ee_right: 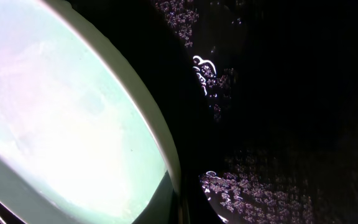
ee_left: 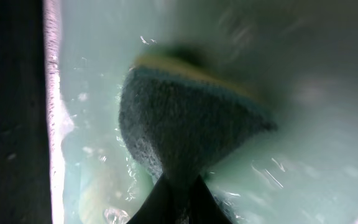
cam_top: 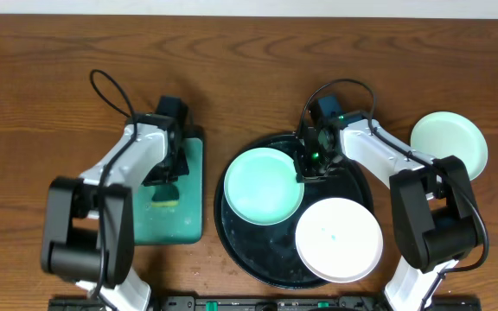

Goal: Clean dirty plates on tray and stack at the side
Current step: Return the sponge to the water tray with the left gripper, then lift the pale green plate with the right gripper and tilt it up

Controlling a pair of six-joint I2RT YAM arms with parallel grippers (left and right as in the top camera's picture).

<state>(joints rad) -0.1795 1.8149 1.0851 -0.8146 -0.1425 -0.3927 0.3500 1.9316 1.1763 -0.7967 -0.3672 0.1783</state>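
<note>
The left gripper needs to open now: the sponge's yellow edge is low over the wet bottom of the green tray, so the sponge would rest there if the gripper opened now.
On the black tray lie a mint-green plate and a white plate with a faint teal speck. My right gripper is shut on the mint-green plate's right rim, one dark finger against the plate's inner edge. A second mint-green plate rests on the table at the far right, off the tray. My left gripper is over the green rectangular tray, shut on a sponge with a dark scouring face and a yellow back.
The green tray's floor is wet, its pale rim at the left. Water droplets cover the black tray's floor. Wooden table surrounds both trays; the arm bases stand at the front edge.
</note>
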